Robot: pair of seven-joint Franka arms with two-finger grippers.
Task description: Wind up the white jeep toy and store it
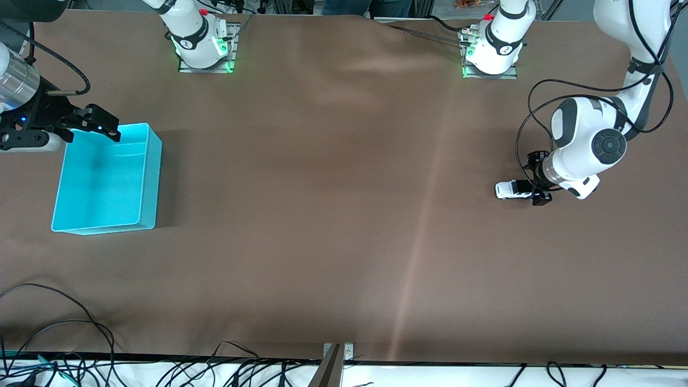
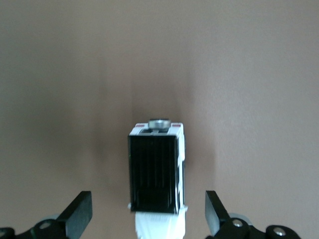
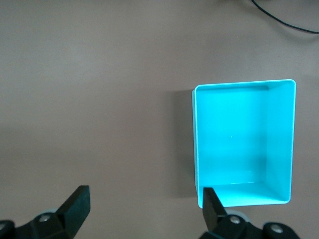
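Next, the left gripper grabs the white jeep toy [image 1: 510, 190] by its black-roofed body to wind it up on the tabletop.
The white jeep toy [image 1: 510, 190], tiny with a black roof and rear, stands on the brown table near the left arm's end. My left gripper [image 1: 538, 179] is low at the jeep, open. In the left wrist view the jeep [image 2: 157, 172] lies between the two black fingertips [image 2: 79, 206], and brown table shows on each side of it. A turquoise bin [image 1: 152, 177] sits empty at the right arm's end. My right gripper [image 1: 102, 124] hangs open and empty over the bin's corner farthest from the front camera. The right wrist view shows the bin [image 3: 195, 144] beside the right gripper [image 3: 147, 204].
Both robot bases [image 1: 204, 48] stand on mounting plates along the table's edge farthest from the front camera. Loose black cables [image 1: 64, 322] trail over the near edge of the table. A metal bracket [image 1: 337, 352] sits at the middle of that edge.
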